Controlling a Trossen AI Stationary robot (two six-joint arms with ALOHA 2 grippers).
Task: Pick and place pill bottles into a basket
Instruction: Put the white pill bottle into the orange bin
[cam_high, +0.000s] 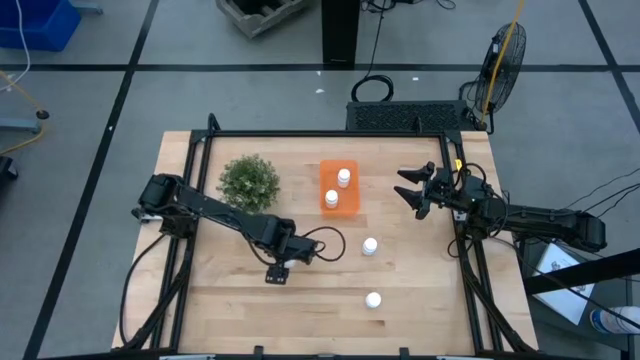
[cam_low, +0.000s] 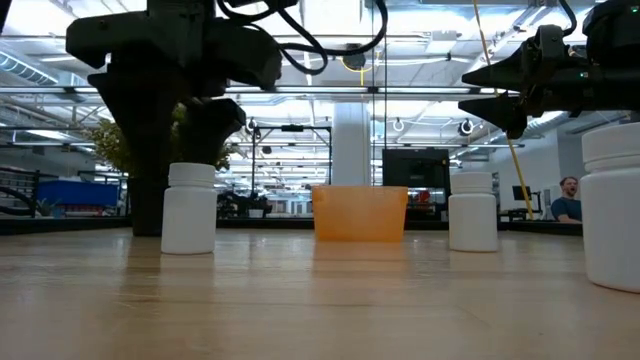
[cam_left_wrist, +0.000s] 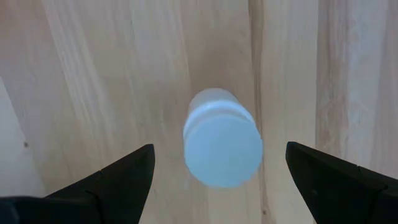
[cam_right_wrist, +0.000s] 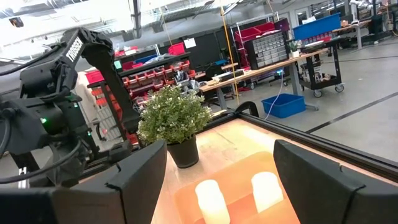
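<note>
I should now close my left gripper around the upright bottle's cap (cam_left_wrist: 224, 152), because its fingers are at the same height as the cap, one on each side.
Two white pill bottles (cam_high: 344, 177) (cam_high: 331, 198) stand in the orange basket (cam_high: 352, 203) at mid-table; the basket also shows in the low view (cam_low: 360, 212). Two more bottles stand on the wood, one (cam_high: 370, 245) right of centre and one (cam_high: 373, 299) nearer the front edge. My left gripper (cam_high: 279, 272) points down, open, over another upright bottle (cam_left_wrist: 222, 140), with a finger on either side and clear of it; that bottle stands on the table (cam_low: 190, 208). My right gripper (cam_high: 413, 190) is open and empty, raised right of the basket.
A bushy green plant (cam_high: 248, 182) in a dark pot stands left of the basket, behind my left arm. A black frame rail (cam_high: 330, 135) runs along the table's far side. In the low view the nearest bottle (cam_low: 612, 205) looms at the right.
</note>
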